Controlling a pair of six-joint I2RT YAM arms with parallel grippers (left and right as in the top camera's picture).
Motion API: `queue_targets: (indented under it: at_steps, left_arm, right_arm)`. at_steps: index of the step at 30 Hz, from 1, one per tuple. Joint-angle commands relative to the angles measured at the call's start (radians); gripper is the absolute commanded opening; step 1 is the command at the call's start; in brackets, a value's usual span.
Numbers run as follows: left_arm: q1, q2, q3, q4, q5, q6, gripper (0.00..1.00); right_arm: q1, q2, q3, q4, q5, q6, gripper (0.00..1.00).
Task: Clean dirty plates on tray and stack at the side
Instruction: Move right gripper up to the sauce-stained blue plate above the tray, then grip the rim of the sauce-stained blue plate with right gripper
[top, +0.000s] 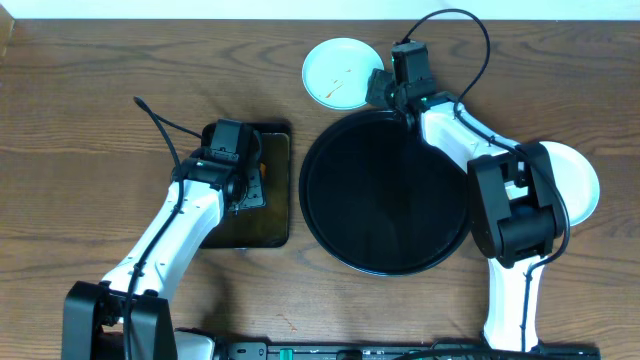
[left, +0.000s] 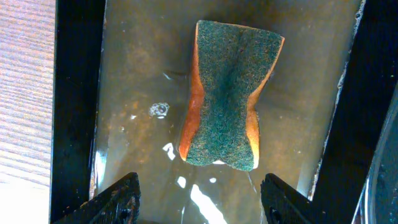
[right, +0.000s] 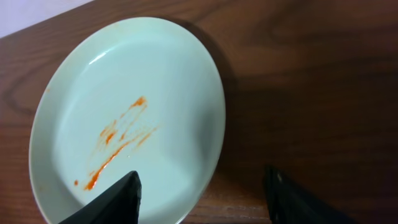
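The plate will be grabbed by its rim (right: 215, 149) with my right gripper, on the side away from the left gripper. The plate's smeared side will stay open to clean.
A pale mint-white plate (top: 336, 72) with orange sauce smears lies on the wooden table behind the round black tray (top: 385, 190); it fills the left half of the right wrist view (right: 124, 124). My right gripper (top: 385, 88) is open just above its right rim (right: 199, 199), one finger over the plate, one over the table. A second white plate (top: 580, 180) lies right of the tray, partly hidden by the right arm. The yellow plate is out of view. My left gripper (left: 199, 199) is open above a green and orange sponge (left: 227, 96) in the small rectangular tray (top: 275, 195).
The sponge tray holds shallow brownish water (left: 137, 93). The round tray has nothing on it. Cables run from both arms. The table's back edge is just behind the dirty plate.
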Motion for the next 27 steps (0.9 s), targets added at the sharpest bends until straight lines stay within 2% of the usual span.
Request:
queue_targets:
  at_steps: [1,9,14,27]
  left_arm:
    - [0.003,-0.003,0.000,-0.001,-0.008,-0.003,0.63]
    - [0.003,-0.003,0.000,-0.001,-0.008,-0.003,0.63]
    - [0.003,-0.003,0.000,-0.001,-0.008,-0.003,0.63]
    - [0.003,-0.003,0.000,-0.001,-0.008,-0.003,0.63]
  right_arm:
    - [0.012,0.047,0.017,0.022,0.022,0.123,0.60]
    - [0.024,0.098,0.017,0.114,0.027,0.160,0.59]
    - [0.027,0.110,0.017,0.137,0.031,0.175,0.48]
    - [0.027,0.120,0.017,0.140,0.082,0.217,0.41]
